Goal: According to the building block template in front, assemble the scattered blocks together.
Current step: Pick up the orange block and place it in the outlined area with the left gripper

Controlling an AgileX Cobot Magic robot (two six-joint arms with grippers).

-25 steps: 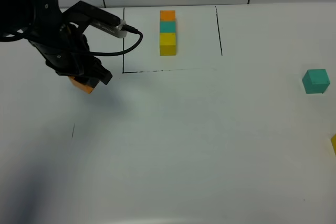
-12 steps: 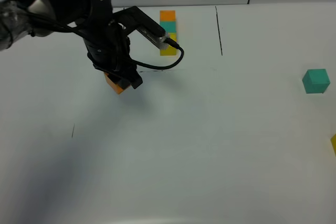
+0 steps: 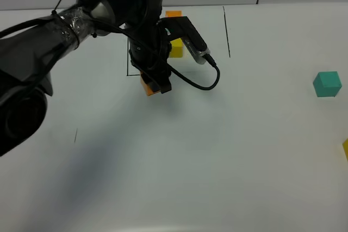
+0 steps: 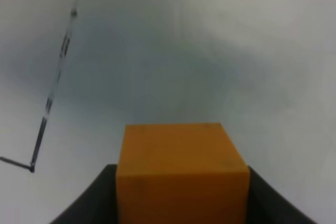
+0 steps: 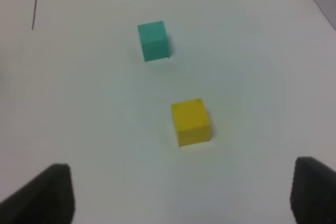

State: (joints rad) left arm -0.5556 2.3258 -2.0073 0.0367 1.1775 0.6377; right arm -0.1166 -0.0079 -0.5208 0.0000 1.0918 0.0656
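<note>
The orange cube has its lower edge (image 3: 153,94) tilted against the frame line, so it's too early for my left gripper to let go. It must keep holding the cube, lower it about 6 cm and move it about 6 cm across, into line with the yellow end (image 3: 176,50), before opening.
My left gripper (image 3: 156,83) is shut on the loose orange cube (image 3: 147,87) and holds it at the black frame's near left corner. In the left wrist view the orange cube (image 4: 181,174) sits between the dark fingers (image 4: 89,205). The template row stands behind the arm; only its orange end (image 3: 174,13) and yellow end (image 3: 175,49) show, and the teal middle is hidden. The loose teal cube (image 3: 327,83) (image 5: 153,40) and the loose yellow cube (image 3: 346,149) (image 5: 191,121) lie apart at the far right. My right gripper (image 5: 184,203) is open above the table near the yellow cube.
The white table (image 3: 217,156) carries thin black frame lines (image 3: 227,31) around the template. A short black mark (image 3: 75,134) lies at the left. The left arm and its cable (image 3: 209,77) reach across the frame's left part.
My left arm has moved to the right with the orange cube, from left of the frame to its near left corner. The teal and yellow cubes have not moved.
</note>
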